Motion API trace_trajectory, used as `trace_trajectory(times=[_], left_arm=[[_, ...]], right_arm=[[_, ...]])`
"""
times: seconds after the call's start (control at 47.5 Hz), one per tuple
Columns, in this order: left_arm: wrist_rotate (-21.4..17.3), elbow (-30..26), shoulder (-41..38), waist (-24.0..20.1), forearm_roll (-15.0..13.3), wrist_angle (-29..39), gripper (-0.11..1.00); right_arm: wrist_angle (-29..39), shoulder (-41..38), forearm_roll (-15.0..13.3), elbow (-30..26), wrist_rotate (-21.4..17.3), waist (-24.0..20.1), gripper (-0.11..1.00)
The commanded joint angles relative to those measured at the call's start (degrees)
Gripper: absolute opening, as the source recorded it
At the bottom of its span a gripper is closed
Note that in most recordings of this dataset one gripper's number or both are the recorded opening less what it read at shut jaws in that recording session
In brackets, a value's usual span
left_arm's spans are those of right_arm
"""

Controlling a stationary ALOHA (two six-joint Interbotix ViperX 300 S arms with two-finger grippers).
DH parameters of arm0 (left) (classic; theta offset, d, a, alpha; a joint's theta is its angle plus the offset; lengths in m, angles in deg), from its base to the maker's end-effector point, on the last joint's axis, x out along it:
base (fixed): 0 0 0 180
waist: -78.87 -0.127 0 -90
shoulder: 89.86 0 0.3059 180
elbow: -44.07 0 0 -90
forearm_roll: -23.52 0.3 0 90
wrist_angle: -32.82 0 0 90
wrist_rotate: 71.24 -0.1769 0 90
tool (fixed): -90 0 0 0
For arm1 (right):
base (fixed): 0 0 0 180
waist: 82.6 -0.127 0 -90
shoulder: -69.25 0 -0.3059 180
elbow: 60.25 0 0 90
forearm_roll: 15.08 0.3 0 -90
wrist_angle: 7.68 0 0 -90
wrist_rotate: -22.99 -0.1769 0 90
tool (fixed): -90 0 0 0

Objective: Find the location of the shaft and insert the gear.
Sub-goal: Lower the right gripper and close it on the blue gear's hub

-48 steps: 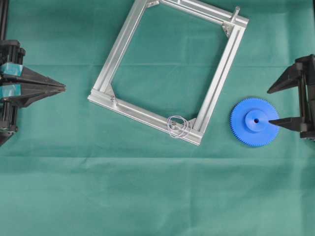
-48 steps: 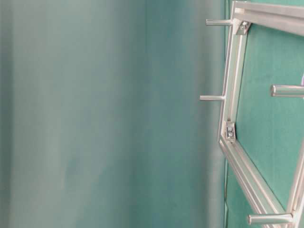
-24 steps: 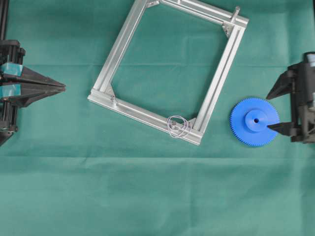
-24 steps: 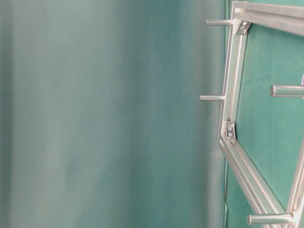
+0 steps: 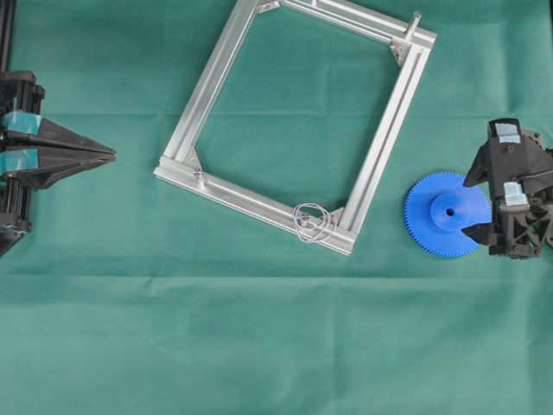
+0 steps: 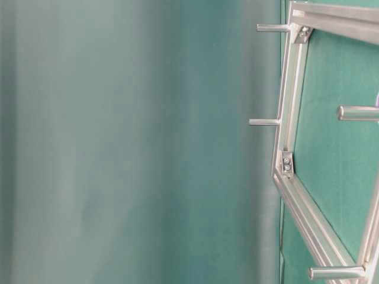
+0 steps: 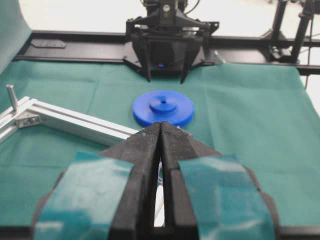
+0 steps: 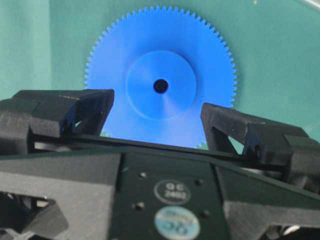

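Observation:
The gear's raised middle is well below the gripper's fingers, so they would miss it if they closed now. I will move my right gripper down first.
The blue gear lies flat on the green cloth, right of the aluminium frame. My right gripper hangs over the gear's right edge, pointing down and open, one finger on each side of the gear's width and nothing held. In the right wrist view the gear fills the gap between the fingers. The shaft, ringed by wire loops, stands at the frame's near-right corner. My left gripper rests shut at the far left, empty. From the left wrist view the gear lies beyond my shut left gripper.
A bare silvery peg stands at the frame's far-right corner and shows as a peg in the left wrist view. The table-level view shows the frame with several pegs sticking out sideways. Green cloth covers the table.
My right gripper has tipped downward and shifted slightly left over the gear's right edge, staying open. The gear, frame and left arm have not moved.

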Motion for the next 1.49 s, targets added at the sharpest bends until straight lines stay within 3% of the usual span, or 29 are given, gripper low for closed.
trace_trajectory(times=[0.0, 0.652, 1.472], left_arm=[[0.09, -1.58, -0.26, -0.18, -0.09, -0.18, 0.01], [0.18, -1.49, -0.62, -0.18, -0.09, 0.26, 0.01], [0.18, -1.49, -0.7, -0.18, -0.09, 0.62, 0.01]], right_arm=[[-1.85, 0.09, -0.18, 0.53, -0.79, -0.09, 0.92], [-11.95, -8.61, -1.14, 1.67, -1.49, -0.09, 0.92], [-14.33, -10.72, -1.32, 2.37, -1.49, 0.09, 0.92]])
